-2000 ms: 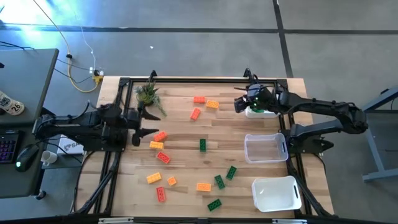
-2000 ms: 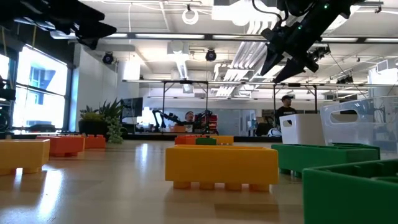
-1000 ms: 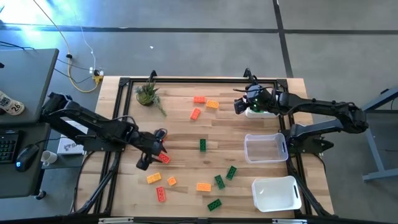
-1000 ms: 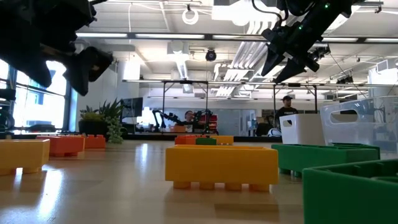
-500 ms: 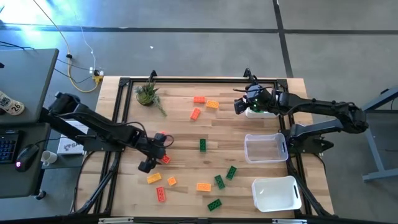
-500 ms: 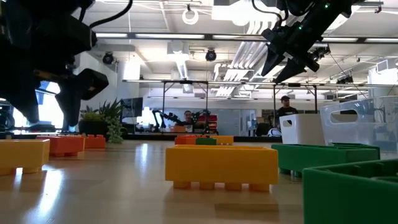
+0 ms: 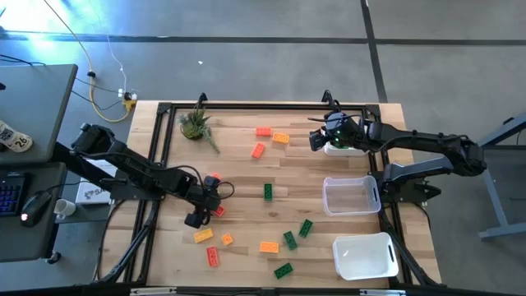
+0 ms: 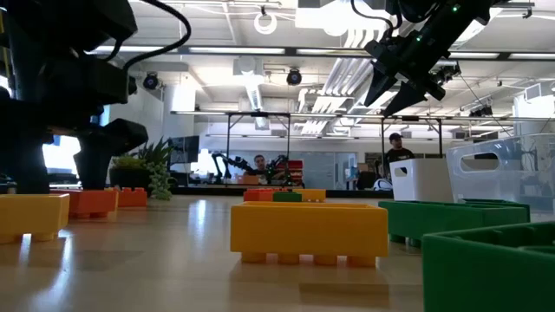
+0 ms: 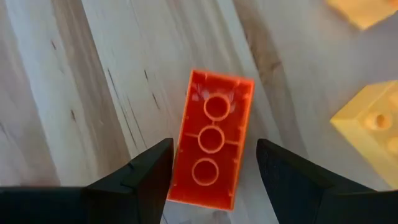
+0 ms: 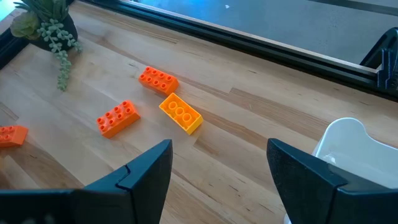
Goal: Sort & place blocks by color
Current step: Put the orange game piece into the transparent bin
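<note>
My left gripper grabs the red-orange block by its long sides next, to sort it into the red-orange block's color bin (image 7: 350, 196).
Several small studded blocks lie scattered flat on the wooden table (image 7: 246, 168): green (image 7: 268, 191), red-orange (image 7: 258, 150) and yellow-orange (image 7: 203, 235). My left gripper (image 7: 212, 202) points steeply down at the table's left middle. It is open, one finger on each side of a red-orange block (image 9: 211, 140) that lies on the wood with its hollow underside up. I see no finger touching that block. My right gripper (image 10: 217, 180) hangs open above the far right of the table, with nothing between its fingers.
Three bins stand along the right edge: a white one (image 7: 345, 149) under my right gripper, a clear one (image 7: 351, 196) and a white one (image 7: 366, 255). A small potted plant (image 7: 195, 125) stands at the far left. Two yellow-orange blocks (image 9: 373, 121) lie close by my left gripper.
My left gripper has come down toward the table and tipped to point more steeply downward, so its open fingers now stand on either side of the red-orange block. The blocks have kept their places.
</note>
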`<state>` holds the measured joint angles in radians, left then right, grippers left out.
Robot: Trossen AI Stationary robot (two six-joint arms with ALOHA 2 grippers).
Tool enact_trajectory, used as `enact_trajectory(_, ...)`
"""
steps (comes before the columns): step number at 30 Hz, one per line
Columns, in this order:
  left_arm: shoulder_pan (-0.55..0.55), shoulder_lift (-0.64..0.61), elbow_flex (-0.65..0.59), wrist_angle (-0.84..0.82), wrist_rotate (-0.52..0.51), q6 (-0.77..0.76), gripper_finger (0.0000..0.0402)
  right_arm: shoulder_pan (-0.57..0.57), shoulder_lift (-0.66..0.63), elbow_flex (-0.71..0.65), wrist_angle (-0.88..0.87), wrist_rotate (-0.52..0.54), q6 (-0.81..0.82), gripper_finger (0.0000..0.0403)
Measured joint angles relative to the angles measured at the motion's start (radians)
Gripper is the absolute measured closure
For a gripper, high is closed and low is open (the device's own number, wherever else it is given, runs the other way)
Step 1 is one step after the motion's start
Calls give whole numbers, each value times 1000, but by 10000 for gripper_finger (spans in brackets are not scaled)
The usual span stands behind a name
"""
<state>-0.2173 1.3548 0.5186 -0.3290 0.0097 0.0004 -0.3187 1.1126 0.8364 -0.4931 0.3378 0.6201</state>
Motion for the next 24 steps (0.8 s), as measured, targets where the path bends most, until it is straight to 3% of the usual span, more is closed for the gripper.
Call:
enact_trajectory(7,-1,39,2,9,-43,-36,192,0,0,0,-1,0,8,153)
enact_trajectory(13,1,35,1,18,-52,-97,249,0,0,0,8,-30,11,153)
enact_trajectory(17,1,34,5,21,-55,-127,293,1,0,0,48,-115,29,153)
enact_trajectory(24,1,35,61,19,-89,-139,293,70,0,0,163,-225,26,153)
